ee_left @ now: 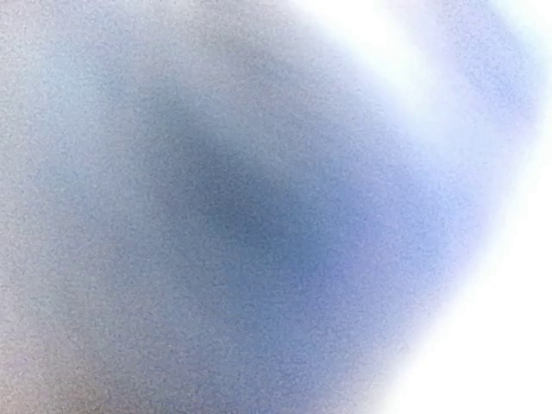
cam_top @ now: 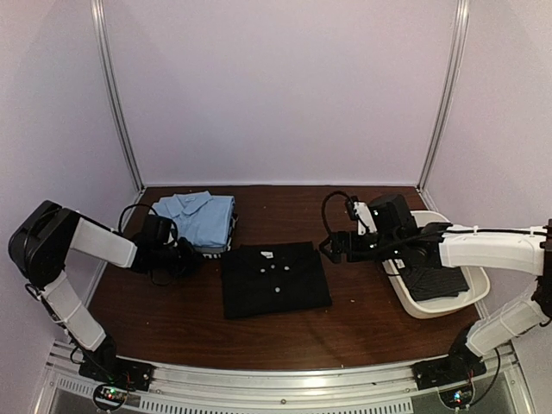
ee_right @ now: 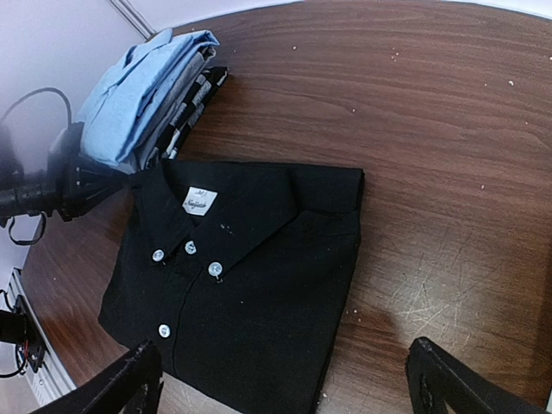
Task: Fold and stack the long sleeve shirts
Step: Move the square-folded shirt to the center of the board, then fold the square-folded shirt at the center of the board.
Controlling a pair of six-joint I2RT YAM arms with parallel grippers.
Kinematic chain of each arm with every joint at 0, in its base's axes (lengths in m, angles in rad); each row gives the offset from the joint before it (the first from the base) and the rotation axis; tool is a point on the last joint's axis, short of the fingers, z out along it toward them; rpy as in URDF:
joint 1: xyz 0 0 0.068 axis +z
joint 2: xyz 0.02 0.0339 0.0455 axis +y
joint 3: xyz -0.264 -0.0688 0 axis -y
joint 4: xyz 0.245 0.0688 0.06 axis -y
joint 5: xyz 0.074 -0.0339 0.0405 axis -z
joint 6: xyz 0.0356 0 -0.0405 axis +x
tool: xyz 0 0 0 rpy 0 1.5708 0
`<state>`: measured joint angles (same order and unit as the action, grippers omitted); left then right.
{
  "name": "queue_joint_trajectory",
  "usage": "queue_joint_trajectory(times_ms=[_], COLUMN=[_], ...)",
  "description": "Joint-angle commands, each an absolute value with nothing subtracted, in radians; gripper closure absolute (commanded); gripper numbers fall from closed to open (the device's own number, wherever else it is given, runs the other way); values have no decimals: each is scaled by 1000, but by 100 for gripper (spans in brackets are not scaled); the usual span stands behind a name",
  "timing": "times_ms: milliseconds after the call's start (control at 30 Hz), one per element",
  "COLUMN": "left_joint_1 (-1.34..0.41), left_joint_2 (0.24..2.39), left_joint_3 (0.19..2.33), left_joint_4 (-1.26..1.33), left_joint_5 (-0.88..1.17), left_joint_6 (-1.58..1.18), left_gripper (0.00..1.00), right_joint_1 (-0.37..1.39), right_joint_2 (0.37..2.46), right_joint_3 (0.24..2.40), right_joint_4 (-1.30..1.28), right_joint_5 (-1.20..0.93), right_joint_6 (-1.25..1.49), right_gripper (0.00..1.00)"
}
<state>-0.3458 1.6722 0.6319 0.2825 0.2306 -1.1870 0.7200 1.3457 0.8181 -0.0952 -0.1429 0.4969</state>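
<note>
My right gripper grabs the folded black shirt's tray-side edge [cam_top: 323, 273] [ee_right: 343, 280] next, leaving the opposite edge for my left gripper, to stack the shirt flat.
A plain black shirt [cam_top: 274, 278] with small white buttons lies folded flat in the middle of the table, collar towards the back; it also shows in the right wrist view [ee_right: 250, 285]. My right gripper [cam_top: 332, 248] hangs open and empty just above the shirt's right back corner, its two dark fingertips [ee_right: 129, 388] wide apart [ee_right: 285, 398]. A blackish dotted shirt [cam_top: 435, 280] lies in the white tray [cam_top: 414, 306] on the right. My left gripper [cam_top: 190, 257] sits low at the front edge of the blue-topped stack; its wrist view is only a blue blur.
A stack of folded shirts topped by a light blue one [cam_top: 198, 217] stands at the back left [ee_right: 142, 95]. The left gripper's dark body [ee_right: 73, 185] lies beside it. Metal frame posts [cam_top: 116, 95] and pale walls close the back and sides.
</note>
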Motion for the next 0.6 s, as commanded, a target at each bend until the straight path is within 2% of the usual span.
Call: queue_joint_trajectory(times_ms=[0,133,300,567], left_joint_1=[-377,-429,-515,-608], left_joint_2=[1579,1485,1460,1569], left_joint_3=[652,644,671,734], left_joint_4=[175,105,32,-37], left_joint_5=[249,238,229,248], left_joint_6=[-1102,-1066,-1018,-967], left_gripper=[69,55,48,45], right_joint_1=[702,686,676,671], right_joint_2=[1387,1425,1502,1624], right_joint_3=[800,797,808,839], right_joint_4=[-49,-30,-20,-19], right_joint_5=[-183,-207,-244,-276], right_joint_6=[512,517,517,532], right_gripper=[1,2,7,15])
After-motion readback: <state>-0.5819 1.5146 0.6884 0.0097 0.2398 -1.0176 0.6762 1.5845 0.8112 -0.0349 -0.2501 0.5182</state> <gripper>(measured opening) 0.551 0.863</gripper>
